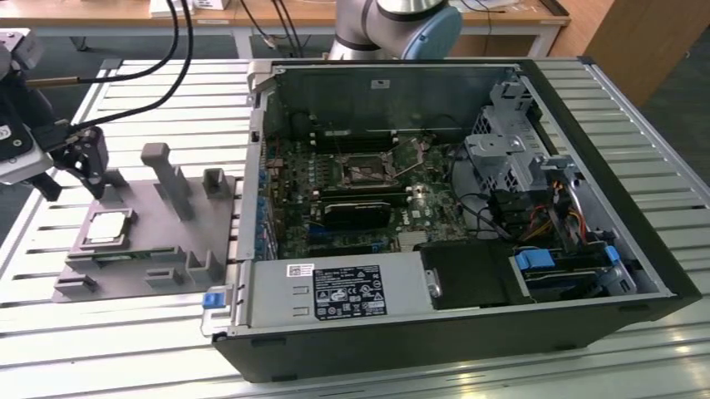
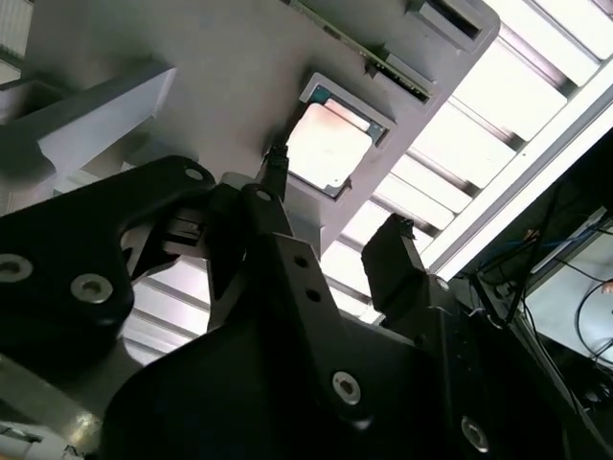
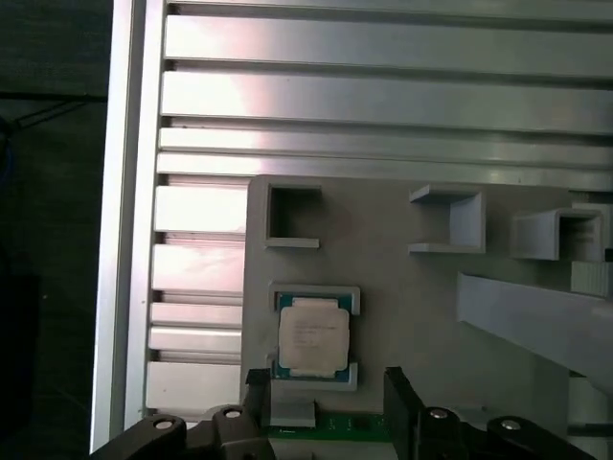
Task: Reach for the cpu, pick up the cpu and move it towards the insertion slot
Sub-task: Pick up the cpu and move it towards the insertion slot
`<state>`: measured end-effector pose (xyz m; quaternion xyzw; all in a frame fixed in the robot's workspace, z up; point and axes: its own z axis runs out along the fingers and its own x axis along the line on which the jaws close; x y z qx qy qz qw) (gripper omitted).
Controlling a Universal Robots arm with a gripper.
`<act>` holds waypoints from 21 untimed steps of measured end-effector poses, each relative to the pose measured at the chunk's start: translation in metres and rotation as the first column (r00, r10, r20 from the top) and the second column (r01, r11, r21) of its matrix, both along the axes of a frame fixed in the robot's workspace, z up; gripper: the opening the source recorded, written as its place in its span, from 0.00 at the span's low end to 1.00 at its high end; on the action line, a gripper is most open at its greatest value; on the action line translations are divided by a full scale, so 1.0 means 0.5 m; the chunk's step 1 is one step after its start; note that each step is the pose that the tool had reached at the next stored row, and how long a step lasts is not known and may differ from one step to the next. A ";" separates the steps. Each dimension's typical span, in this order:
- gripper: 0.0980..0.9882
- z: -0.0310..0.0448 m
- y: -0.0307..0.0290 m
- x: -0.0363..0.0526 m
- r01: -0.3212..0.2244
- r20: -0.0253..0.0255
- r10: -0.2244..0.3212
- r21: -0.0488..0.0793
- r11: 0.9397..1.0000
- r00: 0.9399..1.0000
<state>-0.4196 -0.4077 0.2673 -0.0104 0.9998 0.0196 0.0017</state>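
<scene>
The holder's brackets wrap the cpu's two ends. I should next use my gripper to grab the bare side edges of the cpu between those brackets.
The cpu (image 1: 108, 226) is a small silver square lying flat in a holder on the grey plastic plate (image 1: 145, 208), to the exterior view's left of the computer case. My gripper (image 1: 73, 191) hangs open just above and behind it, holding nothing. In the first wrist view the cpu (image 3: 312, 332) lies just past the two black fingertips of the gripper (image 3: 326, 383). In the second wrist view the cpu (image 2: 330, 144) shows between and beyond the fingers (image 2: 397, 244). The insertion slot (image 1: 364, 172) sits on the motherboard inside the case, far from the gripper.
The open computer case (image 1: 466, 332) fills the middle and right of the slatted aluminium table (image 1: 111, 349). Upright posts (image 1: 166, 174) stand on the grey plate close to the gripper. Black cables (image 1: 166, 58) run at the back left, and the arm's base (image 1: 400, 25) is behind the case.
</scene>
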 end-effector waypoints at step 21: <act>0.70 -0.055 -0.002 0.000 0.000 -0.001 0.000 0.007 1.000 1.000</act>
